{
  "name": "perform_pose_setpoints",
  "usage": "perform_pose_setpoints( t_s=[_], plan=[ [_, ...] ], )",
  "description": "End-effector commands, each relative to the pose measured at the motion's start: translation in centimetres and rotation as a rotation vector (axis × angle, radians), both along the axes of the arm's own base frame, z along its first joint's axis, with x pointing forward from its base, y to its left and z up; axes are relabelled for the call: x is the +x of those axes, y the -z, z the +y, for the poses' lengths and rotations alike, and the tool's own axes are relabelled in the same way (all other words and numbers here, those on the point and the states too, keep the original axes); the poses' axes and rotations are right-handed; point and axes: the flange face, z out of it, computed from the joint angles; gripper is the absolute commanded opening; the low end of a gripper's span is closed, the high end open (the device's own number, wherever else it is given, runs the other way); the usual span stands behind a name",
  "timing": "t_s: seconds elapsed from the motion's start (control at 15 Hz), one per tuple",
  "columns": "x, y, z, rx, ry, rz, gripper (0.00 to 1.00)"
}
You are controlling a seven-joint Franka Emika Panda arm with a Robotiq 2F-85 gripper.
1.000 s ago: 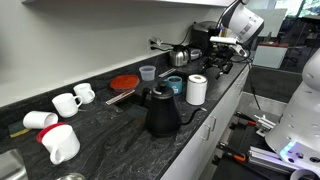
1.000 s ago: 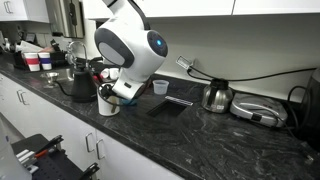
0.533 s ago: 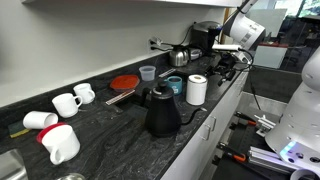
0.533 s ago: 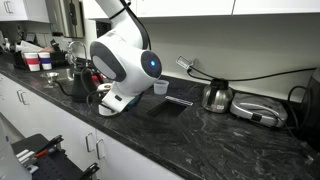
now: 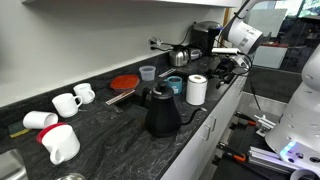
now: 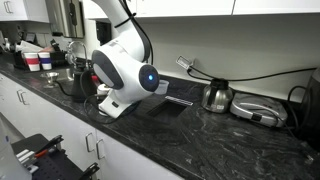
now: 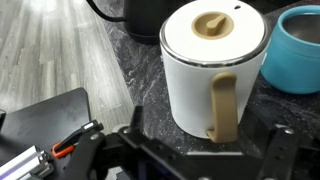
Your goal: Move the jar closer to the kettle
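Note:
My gripper would miss the jar's tan side strap beyond its fingers: it should move toward it first, then close.
The jar (image 5: 197, 89) is a white canister standing near the counter's front edge. In the wrist view the jar (image 7: 215, 60) has a tan lid knob and a tan side strap and fills the centre. The black gooseneck kettle (image 5: 160, 112) stands a short way from it; it also shows in an exterior view (image 6: 75, 80) and at the wrist view's top edge (image 7: 145, 15). My gripper (image 5: 232, 62) hangs beside the jar at the counter edge. In the wrist view the gripper (image 7: 208, 130) is open, fingers on either side of the jar's base. In an exterior view my arm hides the jar.
A blue cup (image 7: 295, 50) stands right beside the jar. A grey cup (image 5: 148, 72), a red disc (image 5: 124, 82) and a silver kettle (image 5: 180, 56) sit behind. White mugs (image 5: 67, 101) lie at the far end. The counter edge drops to the floor (image 7: 50, 50).
My arm has come down and swung in toward the jar from the counter-edge side. The jar and the kettle have not moved.

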Motion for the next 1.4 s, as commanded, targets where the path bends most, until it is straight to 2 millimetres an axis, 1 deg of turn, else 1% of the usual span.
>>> perform_pose_setpoints(
  t_s=[0.0,0.2,0.27,0.33,0.47,0.53,0.6,0.67,0.8,1.13,1.27,1.33],
  plan=[
    [0.8,1.3,0.1,0.037,-0.01,-0.02,1.0],
    [2.1,1.3,-0.4,0.03,-0.008,-0.032,1.0],
    [2.4,1.2,-0.7,0.025,-0.007,-0.035,0.97],
    [2.7,1.0,-1.2,0.022,-0.003,-0.042,0.73],
    [3.2,0.8,-1.8,0.011,0.002,-0.055,0.7],
    [3.3,0.8,-1.9,0.013,0.003,-0.056,0.64],
    [3.4,0.9,-1.8,0.015,0.001,-0.055,0.55],
    [3.4,1.0,-1.7,0.018,0.001,-0.054,0.49],
    [3.4,1.4,-1.5,0.025,-0.001,-0.047,0.35],
    [3.4,1.7,-2.1,0.027,0.008,-0.041,0.0],
    [3.5,1.4,-2.4,0.027,0.011,-0.051,0.06],
    [3.6,1.3,-2.5,0.027,0.01,-0.055,0.06]
  ],
)
